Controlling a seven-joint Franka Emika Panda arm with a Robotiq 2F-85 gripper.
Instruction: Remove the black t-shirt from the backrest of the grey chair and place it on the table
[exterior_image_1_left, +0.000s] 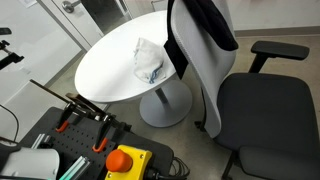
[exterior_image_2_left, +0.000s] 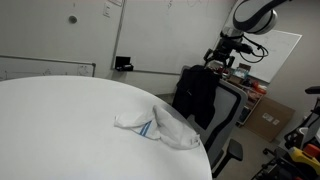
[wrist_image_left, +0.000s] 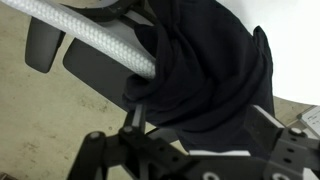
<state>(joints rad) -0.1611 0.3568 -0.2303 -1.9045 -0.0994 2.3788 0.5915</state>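
Note:
My gripper closes on the shirt now, since in an exterior view its fingers are level with the shirt's top at the backrest.
The black t-shirt (exterior_image_1_left: 205, 25) hangs over the backrest of the grey chair (exterior_image_1_left: 262, 105), which stands next to the round white table (exterior_image_1_left: 105, 70). In an exterior view the shirt (exterior_image_2_left: 197, 95) drapes over the chair (exterior_image_2_left: 230, 108), and my gripper (exterior_image_2_left: 222, 60) hangs just above the backrest top. In the wrist view the shirt (wrist_image_left: 200, 70) fills the middle, and my gripper (wrist_image_left: 200, 128) is open with one finger on each side of the bunched fabric. Whether the fingers touch the cloth is unclear.
A crumpled white cloth (exterior_image_1_left: 150, 62) lies on the table near the chair; it also shows in an exterior view (exterior_image_2_left: 160, 128). The chair's pale backrest edge (wrist_image_left: 90, 38) crosses the wrist view. An orange stop button (exterior_image_1_left: 125, 160) and tools sit in the foreground.

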